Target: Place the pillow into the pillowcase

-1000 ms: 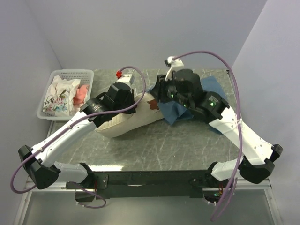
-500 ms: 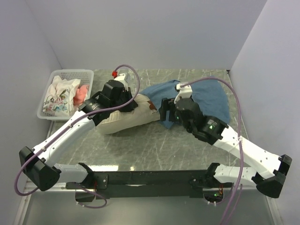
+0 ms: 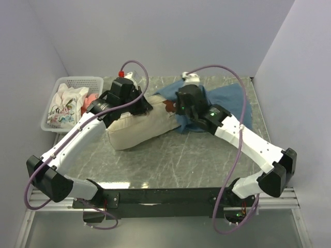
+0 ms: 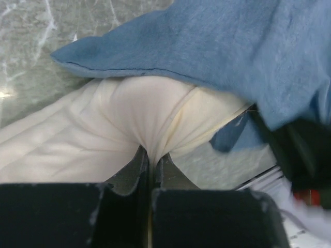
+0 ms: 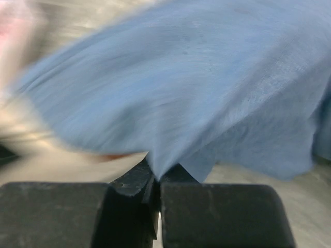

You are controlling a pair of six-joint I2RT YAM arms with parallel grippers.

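The pillow goes farther in with my left gripper, before I open, as the pillowcase's edge lies beyond my fingers and opening now would settle it barely inside.
The cream-white pillow lies across the middle of the table, its far right end under the edge of the dusty-blue pillowcase. My left gripper is shut on a pinch of the pillow's fabric near its far end. My right gripper is shut on a fold of the pillowcase at its opening, lifted over the pillow's end. In the left wrist view the pillowcase drapes over the top of the pillow.
A white plastic basket stands at the far left, holding a white printed cloth with pink fabric. Grey walls close in the back and sides. The marbled tabletop shows in front of the pillow.
My right gripper has come down over the pillow's end and just shut on the pillowcase edge. My left gripper has shifted slightly back with the pillow.
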